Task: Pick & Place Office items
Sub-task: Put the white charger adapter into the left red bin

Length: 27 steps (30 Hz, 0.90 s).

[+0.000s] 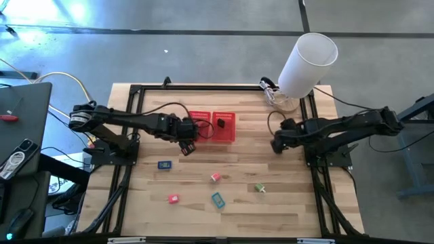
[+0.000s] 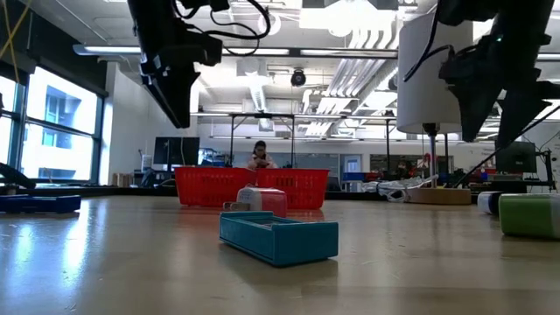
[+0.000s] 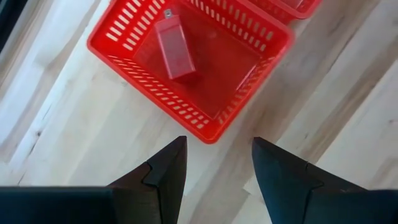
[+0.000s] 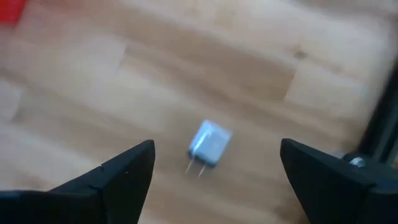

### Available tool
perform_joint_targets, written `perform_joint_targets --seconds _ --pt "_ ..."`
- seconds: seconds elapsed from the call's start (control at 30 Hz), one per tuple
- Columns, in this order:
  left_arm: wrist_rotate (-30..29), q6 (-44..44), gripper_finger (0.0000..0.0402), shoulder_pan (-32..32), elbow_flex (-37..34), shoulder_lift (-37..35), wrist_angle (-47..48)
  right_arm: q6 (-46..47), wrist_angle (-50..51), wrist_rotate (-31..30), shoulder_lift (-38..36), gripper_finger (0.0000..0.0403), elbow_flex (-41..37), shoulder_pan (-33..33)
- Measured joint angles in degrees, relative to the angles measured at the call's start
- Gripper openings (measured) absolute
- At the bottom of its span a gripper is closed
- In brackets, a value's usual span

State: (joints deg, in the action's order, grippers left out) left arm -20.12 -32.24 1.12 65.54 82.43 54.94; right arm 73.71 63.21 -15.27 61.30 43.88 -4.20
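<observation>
The right gripper will next take hold of the small white plug by the sides of its body (image 4: 210, 143), so that it can go into the red mesh basket.
My left gripper (image 1: 188, 142) (image 3: 217, 142) hangs open above the table just off the near rim of the red mesh basket (image 1: 211, 114) (image 3: 186, 118). A red oblong item (image 3: 175, 48) lies flat in the compartment in front of it. A black item (image 1: 221, 124) sits in the right compartment. On the table lie the dark blue (image 1: 164, 164), pale pink (image 1: 215, 177), green (image 1: 260, 188), red-pink (image 1: 173, 198) and teal (image 1: 217, 199) (image 2: 278, 236) items. My right gripper (image 1: 278, 144) (image 4: 216, 146) is open and raised, to the right of the basket.
A small white plug with two prongs (image 4: 208, 142) lies on the wood below my right gripper. The big white cylinder (image 1: 308, 62) stands at the far right corner beside some cables. Black frame rails (image 1: 125, 196) run along the table's left and right sides.
</observation>
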Motion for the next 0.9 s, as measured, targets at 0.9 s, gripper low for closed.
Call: perform_joint_targets --seconds 0.9 --pt "-5.7 -0.8 0.0172 13.4 -0.1 0.0 -3.4 9.9 -4.1 4.9 21.2 0.0334 0.0 1.3"
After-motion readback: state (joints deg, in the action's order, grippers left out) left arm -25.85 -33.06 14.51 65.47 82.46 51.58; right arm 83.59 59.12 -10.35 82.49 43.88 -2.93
